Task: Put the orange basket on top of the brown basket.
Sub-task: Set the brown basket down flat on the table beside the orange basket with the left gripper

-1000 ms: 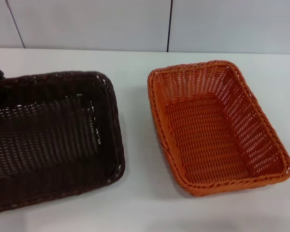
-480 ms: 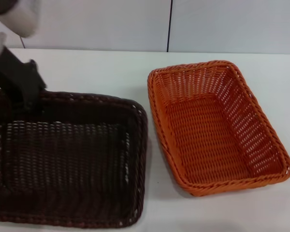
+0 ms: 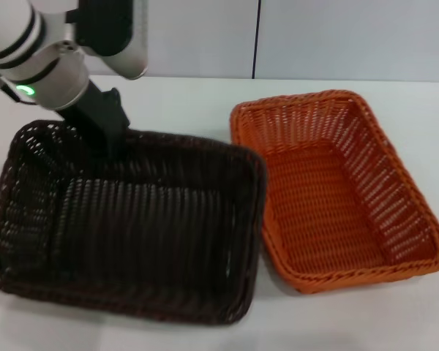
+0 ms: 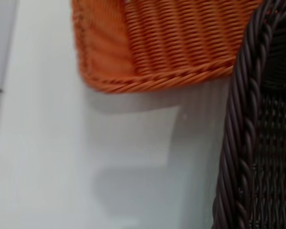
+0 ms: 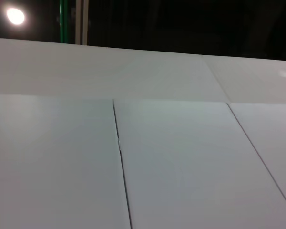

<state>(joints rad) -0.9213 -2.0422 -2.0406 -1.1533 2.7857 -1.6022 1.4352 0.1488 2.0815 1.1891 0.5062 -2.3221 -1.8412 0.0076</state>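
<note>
The brown basket (image 3: 132,234) is still a wide part of the table away from the grey wall. My left gripper should keep holding the brown basket and move it about 5 cm toward the wall and about 1 cm down first, then let go.
The brown basket (image 3: 132,234) fills the left and middle of the head view. My left gripper (image 3: 115,145) is shut on its far rim, left of the middle. The basket's right rim reaches the left rim of the orange basket (image 3: 336,190), which sits on the white table at the right. In the left wrist view the brown basket's braided rim (image 4: 243,124) is close up, with a corner of the orange basket (image 4: 171,43) beyond it. My right gripper is out of view.
The white table (image 3: 197,102) runs back to a grey panelled wall (image 3: 205,36). Bare table shows in the left wrist view (image 4: 47,143). The right wrist view shows only white panels (image 5: 171,162) and a dark ceiling.
My left arm has come into view and carried the brown basket to the right, up against the orange basket. The orange basket has shifted slightly right.
</note>
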